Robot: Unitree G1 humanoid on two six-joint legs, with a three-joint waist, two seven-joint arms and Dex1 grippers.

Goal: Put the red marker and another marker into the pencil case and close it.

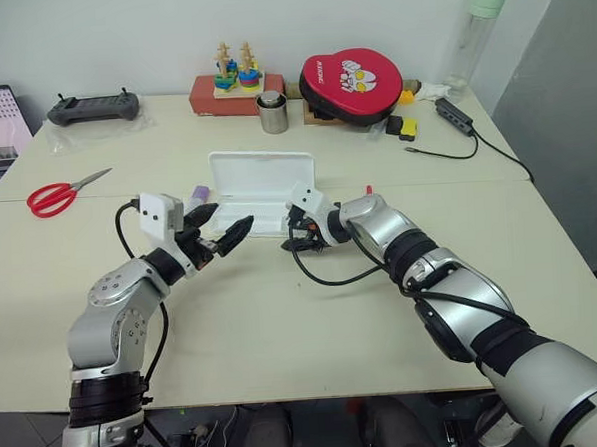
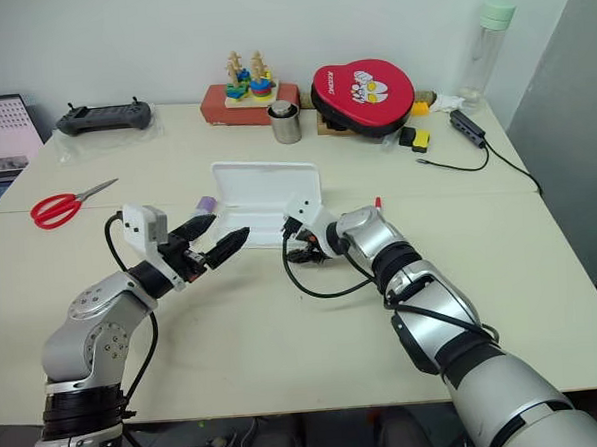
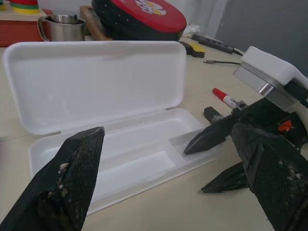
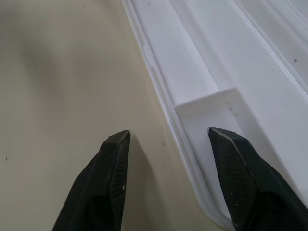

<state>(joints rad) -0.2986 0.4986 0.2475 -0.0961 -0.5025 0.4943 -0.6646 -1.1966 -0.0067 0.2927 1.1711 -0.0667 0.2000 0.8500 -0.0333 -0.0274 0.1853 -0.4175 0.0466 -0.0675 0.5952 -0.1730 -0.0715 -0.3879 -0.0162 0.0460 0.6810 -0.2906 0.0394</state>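
Note:
The tray should next be gripped by its thin rim (image 4: 183, 144) beside the end compartment with my right gripper, to get the pencil case ready for the markers.
The pencil case (image 1: 263, 172), a white box, lies open mid-table with its lid standing up behind the tray (image 3: 144, 149). The tray holds nothing that I can see. My right gripper (image 4: 168, 137) is at the tray's right front corner, open, one finger (image 4: 236, 163) over the end compartment and the other over the table, the rim between them. My left gripper (image 1: 230, 219) is open, level, just off the case's left end. The red marker (image 3: 226, 98) lies on the table beyond my right wrist. The lavender marker (image 2: 205, 203) lies behind my left gripper.
Red scissors (image 1: 62, 196) lie at the left. Along the back stand a black controller (image 1: 92, 109), a stacking toy (image 1: 236, 77), a metal cup (image 1: 273, 113), a red pad (image 1: 351, 86), yellow-black blocks (image 1: 406, 128), a cabled hub (image 1: 455, 117) and a bottle (image 1: 479, 34).

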